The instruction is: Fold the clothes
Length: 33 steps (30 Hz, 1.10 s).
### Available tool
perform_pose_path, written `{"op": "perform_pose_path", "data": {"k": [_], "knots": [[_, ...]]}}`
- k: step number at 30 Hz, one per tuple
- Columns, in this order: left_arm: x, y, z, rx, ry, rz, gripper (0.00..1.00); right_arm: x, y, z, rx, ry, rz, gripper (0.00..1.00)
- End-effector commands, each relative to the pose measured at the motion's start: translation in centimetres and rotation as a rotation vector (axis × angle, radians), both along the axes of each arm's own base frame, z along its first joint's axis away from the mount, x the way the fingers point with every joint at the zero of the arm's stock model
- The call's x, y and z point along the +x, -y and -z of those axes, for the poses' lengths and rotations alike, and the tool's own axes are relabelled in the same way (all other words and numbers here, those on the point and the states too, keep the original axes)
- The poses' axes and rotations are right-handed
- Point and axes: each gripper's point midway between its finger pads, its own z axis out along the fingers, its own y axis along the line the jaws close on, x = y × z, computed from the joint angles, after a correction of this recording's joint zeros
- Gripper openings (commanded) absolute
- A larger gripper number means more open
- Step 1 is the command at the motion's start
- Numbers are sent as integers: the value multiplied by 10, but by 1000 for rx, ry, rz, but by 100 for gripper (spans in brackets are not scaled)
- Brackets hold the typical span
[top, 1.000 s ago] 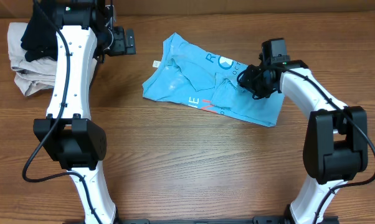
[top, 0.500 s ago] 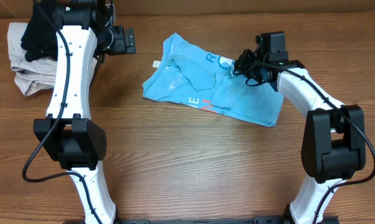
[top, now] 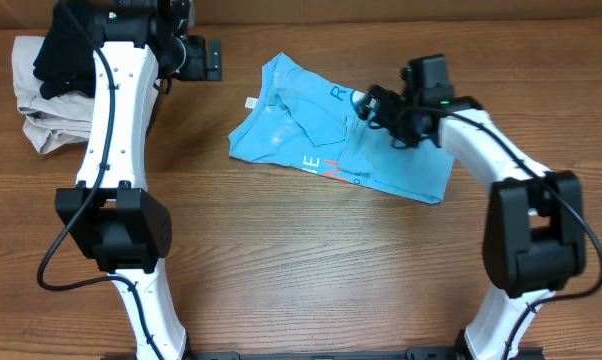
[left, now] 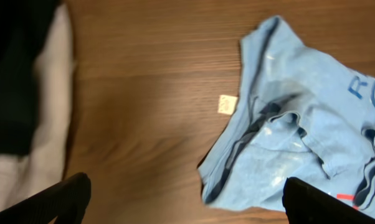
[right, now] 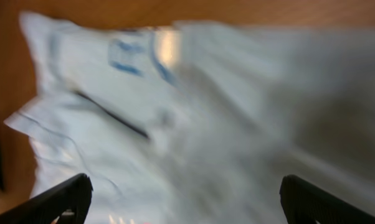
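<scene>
The shirt's end beside the white tag (left: 227, 104) is the part my left gripper will grab next. It will then fold the sky-blue T-shirt over its other half.
The clothes (top: 326, 140), a sky-blue T-shirt with white and dark-blue lettering and a red-orange accent, lie crumpled at the middle back of the table. My right gripper (top: 379, 112) hovers over the shirt's right half, open and holding nothing. In the right wrist view the blurred shirt (right: 194, 106) fills the frame between the spread fingers (right: 56, 199). My left gripper (top: 209, 58) is open, apart from the shirt that lies to its right. In the left wrist view the shirt (left: 299, 124) lies at the right with a white tag (left: 227, 104) beside it, and the gripper (left: 187, 205) is empty.
A black garment (top: 61, 58) lies on a beige garment (top: 36, 120) at the back left corner, behind the left arm. Both show at the left edge of the left wrist view as the black garment (left: 13, 74) and beige garment (left: 47, 124). Bare wood surrounds the shirt.
My right gripper moved left and toward the back over the shirt, shut at first, and now stands open with the cloth let go. The left arm has barely shifted.
</scene>
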Motion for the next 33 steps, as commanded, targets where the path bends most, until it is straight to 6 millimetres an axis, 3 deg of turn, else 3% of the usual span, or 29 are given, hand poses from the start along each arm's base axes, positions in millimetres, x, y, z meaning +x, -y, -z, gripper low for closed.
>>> {"op": "perform_pose_path", "data": {"k": [1,8,12,19,27,33], "knots": [[1,41,30,-45,8,267,100,-6,34,-57,-39,84,-9,100],[11,80,71,-21,98,465,100,-56,86,-62,-99,-67,14,100],[12,101,99,-30,76,493,100,-70,107,-57,-112,-132,49,100],[0,117,163,-64,-62,491,100,-74,112,-55,-119,-148,57,100],[4,110,171,-54,-67,470,100,-74,112,-55,-123,-143,47,100],[3,106,195,-47,-102,455,95,-72,111,-56,-125,-136,42,99]]}}
